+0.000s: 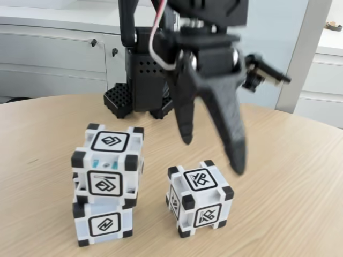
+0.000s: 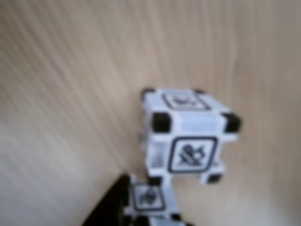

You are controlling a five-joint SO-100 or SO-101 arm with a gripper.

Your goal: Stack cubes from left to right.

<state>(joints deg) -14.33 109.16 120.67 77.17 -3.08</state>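
Note:
Next, my gripper picks up the third cube by its opposite upright sides with the framed symbols. That cube then finishes the stack.
In the fixed view two cubes stand stacked at the left: the upper cube (image 1: 109,165) sits slightly askew on the lower cube (image 1: 103,222). A third cube (image 1: 199,197) rests alone on the table to their right. My black gripper (image 1: 212,154) hangs open just above that single cube, motion-blurred, with nothing between its fingers. In the blurred wrist view the single cube (image 2: 188,136) is near the middle and part of another cube (image 2: 149,197) shows at the bottom edge. A dark finger (image 2: 107,209) enters at the bottom left beside it.
The round wooden table (image 1: 300,176) has bare surface to the right and front of the cubes. The arm's black base (image 1: 140,80) stands at the table's back edge. White cabinets (image 1: 53,53) lie behind.

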